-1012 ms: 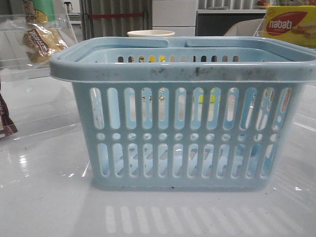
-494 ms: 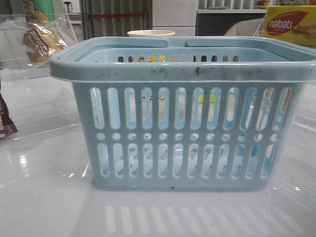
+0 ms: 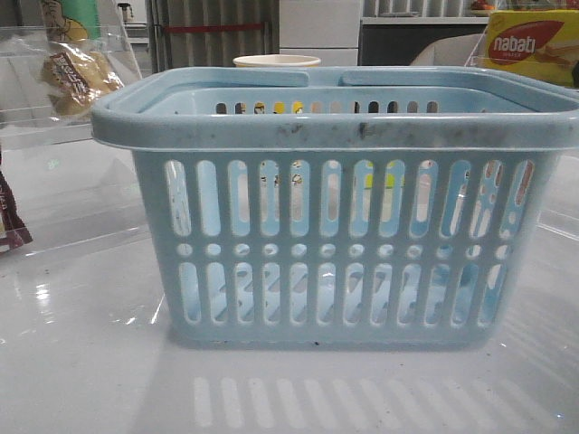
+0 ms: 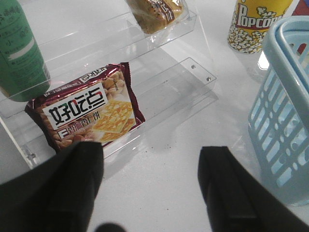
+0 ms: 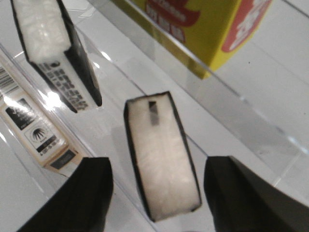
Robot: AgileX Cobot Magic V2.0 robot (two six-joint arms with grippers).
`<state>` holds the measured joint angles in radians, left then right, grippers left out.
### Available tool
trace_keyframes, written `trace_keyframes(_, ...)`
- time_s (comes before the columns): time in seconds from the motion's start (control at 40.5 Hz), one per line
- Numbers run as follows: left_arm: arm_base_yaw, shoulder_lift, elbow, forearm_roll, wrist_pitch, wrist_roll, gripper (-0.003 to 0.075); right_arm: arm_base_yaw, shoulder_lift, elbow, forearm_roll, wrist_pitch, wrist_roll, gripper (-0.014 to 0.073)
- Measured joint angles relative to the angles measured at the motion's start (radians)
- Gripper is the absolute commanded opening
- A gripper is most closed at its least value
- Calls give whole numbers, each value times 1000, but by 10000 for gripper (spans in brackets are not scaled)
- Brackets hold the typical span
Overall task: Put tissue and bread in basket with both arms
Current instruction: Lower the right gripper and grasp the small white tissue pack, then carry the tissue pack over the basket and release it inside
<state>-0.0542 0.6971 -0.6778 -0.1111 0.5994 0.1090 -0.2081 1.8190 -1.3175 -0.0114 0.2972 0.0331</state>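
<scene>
In the right wrist view the fingers stand beside both black edges of the tissue pack (image 5: 163, 159), so my right gripper closes on the tissue pack next.
The light-blue slotted basket (image 3: 335, 235) fills the middle of the front view; its side also shows in the left wrist view (image 4: 285, 116). The bread (image 3: 74, 77) lies in its clear packet on a clear shelf at the far left, and shows in the left wrist view (image 4: 154, 12). My left gripper (image 4: 152, 154) is open and empty over bare table, in front of the shelf. A tissue pack (image 5: 161, 154), black-edged with a pale face, stands on a clear shelf. My right gripper (image 5: 158, 166) is open around it, with both fingers apart from it. Only a dark tip of my right gripper shows in the front view, at the right edge.
A maroon cracker wrapper (image 4: 87, 108) lies on the lower shelf step by a green bottle (image 4: 19, 53). A popcorn cup (image 4: 256, 21) stands behind the basket. A second tissue pack (image 5: 55, 48), a beige box (image 5: 34, 125) and the yellow nabati box (image 5: 193, 24) crowd the right shelf.
</scene>
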Motion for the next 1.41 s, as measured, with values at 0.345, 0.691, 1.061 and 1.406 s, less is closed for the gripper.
trace_keyframes(0.345,0,0,0,-2,0,0,489,0,2,-2,0,-16,0,234)
trace_keyframes(0.691,0,0,0,-2,0,0,488,2,-108,-2,43,42,0,234)
trace_keyframes(1.061,0,0,0,-2,0,0,488,158,-406,-3,78,215,-19,234)
trace_keyframes(1.406,0,0,0,-2,-8,0,488,498,-504,-6,81,419,-61,234)
